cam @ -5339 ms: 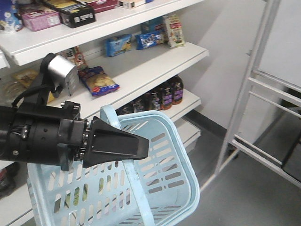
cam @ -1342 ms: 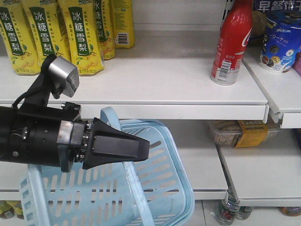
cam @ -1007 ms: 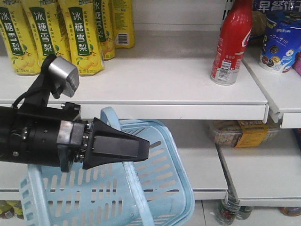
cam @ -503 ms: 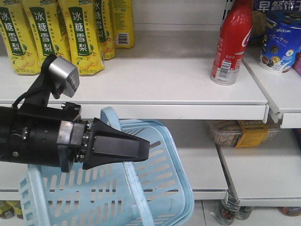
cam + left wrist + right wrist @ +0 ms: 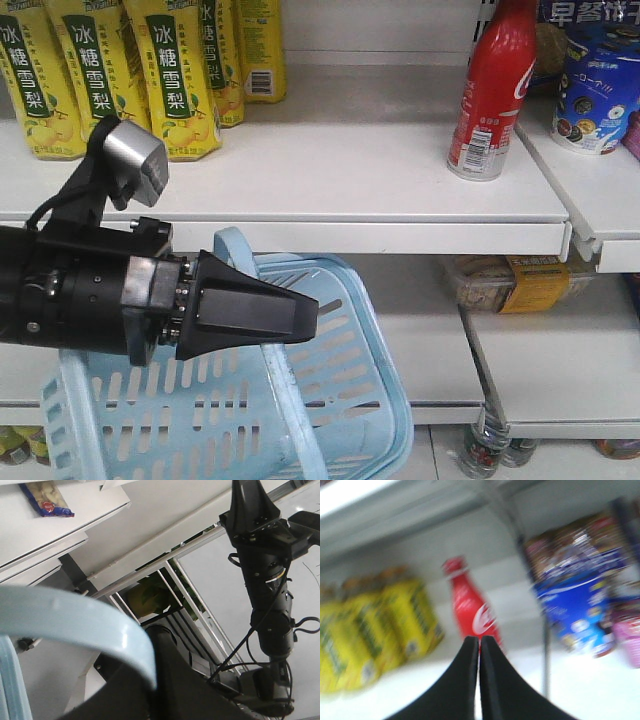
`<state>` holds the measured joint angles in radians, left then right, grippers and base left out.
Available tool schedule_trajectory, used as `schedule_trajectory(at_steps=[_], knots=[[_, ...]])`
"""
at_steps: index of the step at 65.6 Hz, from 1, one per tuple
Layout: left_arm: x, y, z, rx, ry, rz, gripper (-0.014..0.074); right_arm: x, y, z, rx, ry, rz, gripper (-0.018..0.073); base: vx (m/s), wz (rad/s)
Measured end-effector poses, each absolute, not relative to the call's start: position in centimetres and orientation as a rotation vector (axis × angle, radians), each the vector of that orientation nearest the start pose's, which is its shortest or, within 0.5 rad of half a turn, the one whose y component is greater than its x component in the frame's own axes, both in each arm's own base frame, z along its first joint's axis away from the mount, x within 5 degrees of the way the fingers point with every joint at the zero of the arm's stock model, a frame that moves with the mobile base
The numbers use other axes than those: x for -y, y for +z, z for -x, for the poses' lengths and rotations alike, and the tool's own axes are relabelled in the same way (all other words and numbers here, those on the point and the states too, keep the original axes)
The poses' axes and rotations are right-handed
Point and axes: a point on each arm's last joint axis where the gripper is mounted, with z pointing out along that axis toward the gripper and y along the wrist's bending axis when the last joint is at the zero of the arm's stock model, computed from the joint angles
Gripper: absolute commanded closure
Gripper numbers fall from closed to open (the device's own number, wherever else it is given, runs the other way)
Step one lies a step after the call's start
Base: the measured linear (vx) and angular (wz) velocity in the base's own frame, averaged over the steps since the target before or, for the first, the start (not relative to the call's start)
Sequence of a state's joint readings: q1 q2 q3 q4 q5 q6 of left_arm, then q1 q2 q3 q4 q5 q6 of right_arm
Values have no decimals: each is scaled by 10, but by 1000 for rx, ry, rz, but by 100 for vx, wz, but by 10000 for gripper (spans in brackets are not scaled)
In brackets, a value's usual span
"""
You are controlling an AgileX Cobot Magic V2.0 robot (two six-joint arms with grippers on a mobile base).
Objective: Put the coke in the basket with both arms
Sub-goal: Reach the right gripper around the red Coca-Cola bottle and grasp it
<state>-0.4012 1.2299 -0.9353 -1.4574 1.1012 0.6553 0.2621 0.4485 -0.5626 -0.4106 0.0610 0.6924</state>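
Note:
The coke [image 5: 485,110] should drop into the basket. My right gripper must grab its neck.
The coke [image 5: 489,92], a red bottle with a white logo, stands upright on the white shelf [image 5: 380,190] at the upper right. The light blue basket [image 5: 340,400] hangs below by its handle [image 5: 232,248], and my left gripper [image 5: 305,305] is shut on that handle. The handle [image 5: 75,630] curves across the left wrist view. In the blurred right wrist view my right gripper [image 5: 479,639] is shut with nothing in it. Its tips point at the coke [image 5: 467,605] and stand apart from it. The right gripper [image 5: 248,500] and its arm also show in the left wrist view.
Yellow drink bottles [image 5: 170,70] stand at the shelf's left. A blue tub [image 5: 600,90] sits right of the coke, past a shelf divider. A wrapped pack [image 5: 520,282] lies on the lower shelf. Clear and yellow-green bottles [image 5: 485,450] stand at the bottom.
About five seconds ago the front view faced a different shelf bay; it now faces the shelf with the coke. Over the last second the basket barely shifts and the left arm holds still.

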Motion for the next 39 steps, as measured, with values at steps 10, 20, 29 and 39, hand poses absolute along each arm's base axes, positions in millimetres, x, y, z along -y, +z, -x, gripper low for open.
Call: schedule_trajectory(at_steps=[10, 20, 29, 39], knots=[[164, 354, -180, -2124, -1729, -515, 603, -43, 358, -97, -1478, 326, 315, 551, 0, 0], [164, 354, -180, -2124, -1729, -515, 603, -49, 363, -95, -1419, 300, 413, 475, 0, 0], [164, 354, -180, -2124, -1729, -515, 603, -48, 376, -94, -1375, 260, 433, 262, 0, 0], [164, 354, -180, -2124, -1729, -515, 603, -54, 390, -105, -1375, 242, 446, -57, 0, 0]])
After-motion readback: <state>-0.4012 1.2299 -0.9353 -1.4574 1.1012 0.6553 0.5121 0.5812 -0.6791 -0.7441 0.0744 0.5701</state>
